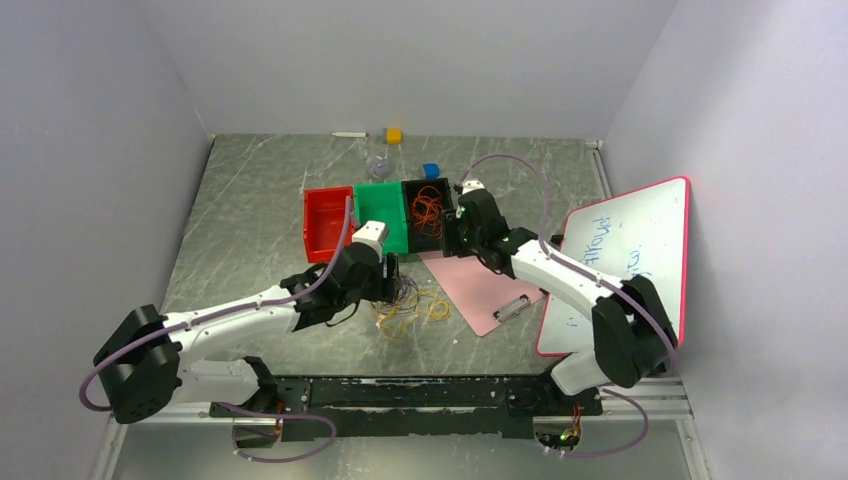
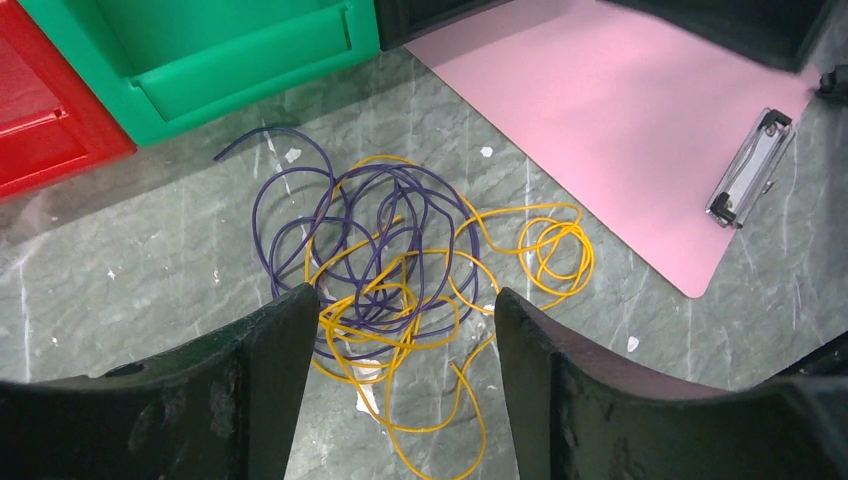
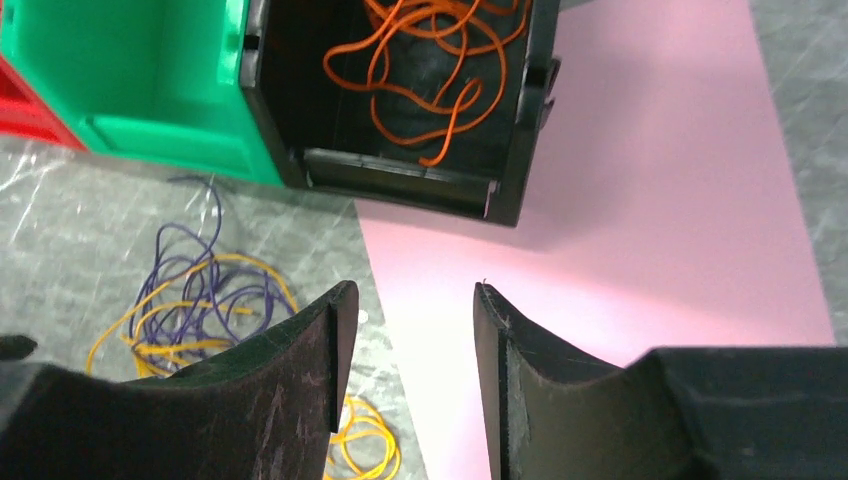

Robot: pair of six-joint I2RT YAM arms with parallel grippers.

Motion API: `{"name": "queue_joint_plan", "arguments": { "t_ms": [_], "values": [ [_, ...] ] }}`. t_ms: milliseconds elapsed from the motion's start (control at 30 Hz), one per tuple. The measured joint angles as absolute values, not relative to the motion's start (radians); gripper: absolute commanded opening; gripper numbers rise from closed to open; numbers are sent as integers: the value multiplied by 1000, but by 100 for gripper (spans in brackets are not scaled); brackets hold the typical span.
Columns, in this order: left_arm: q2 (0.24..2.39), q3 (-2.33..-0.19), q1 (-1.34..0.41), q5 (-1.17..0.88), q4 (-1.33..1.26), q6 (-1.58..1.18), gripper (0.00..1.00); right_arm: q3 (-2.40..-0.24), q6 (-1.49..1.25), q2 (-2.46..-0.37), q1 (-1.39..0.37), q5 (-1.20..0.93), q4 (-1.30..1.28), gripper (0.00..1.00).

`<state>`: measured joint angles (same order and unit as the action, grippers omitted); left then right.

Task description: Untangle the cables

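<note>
The purple cable should be free to stay behind, so the right gripper needs to reach the yellow cable and grab its loose outer loop [image 1: 438, 309] [image 3: 368, 440].
A tangle of purple and yellow cables [image 1: 408, 305] lies on the marble table in front of the bins. In the left wrist view the tangle [image 2: 400, 250] spreads just beyond and between my fingers. My left gripper [image 2: 402, 292] hovers over it, open, nothing between the jaws. Orange cables [image 3: 430, 50] lie inside the black bin [image 3: 400, 175]. My right gripper [image 3: 412, 286] stands open and empty over the pink clipboard [image 3: 600, 200], just in front of that bin. From above, the left gripper [image 1: 392, 272] is at the tangle's far edge and the right gripper [image 1: 462, 238] is beside the black bin [image 1: 425, 183].
A red bin [image 1: 325, 225], a green bin [image 1: 385, 205] and the black bin stand in a row mid-table. A red-framed whiteboard [image 1: 620, 260] leans at the right. A yellow block [image 1: 394, 135], a blue cap [image 1: 431, 170] and a pen [image 1: 350, 134] lie at the back.
</note>
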<state>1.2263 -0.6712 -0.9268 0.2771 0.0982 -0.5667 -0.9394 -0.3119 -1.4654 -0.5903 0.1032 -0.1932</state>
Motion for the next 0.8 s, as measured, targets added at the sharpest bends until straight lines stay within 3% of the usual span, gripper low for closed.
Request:
{"name": "queue_joint_plan", "arguments": {
  "t_ms": [433, 733, 800],
  "values": [
    [1234, -665, -910, 283, 107, -587, 67, -799, -405, -1355, -631, -28, -199, 51],
    [1225, -637, -836, 248, 119, -627, 67, -772, -438, -1354, -662, -50, -192, 58],
    [1224, -628, -826, 238, 119, -629, 66, -759, -442, -1349, -662, -55, -186, 66]
  ]
}}
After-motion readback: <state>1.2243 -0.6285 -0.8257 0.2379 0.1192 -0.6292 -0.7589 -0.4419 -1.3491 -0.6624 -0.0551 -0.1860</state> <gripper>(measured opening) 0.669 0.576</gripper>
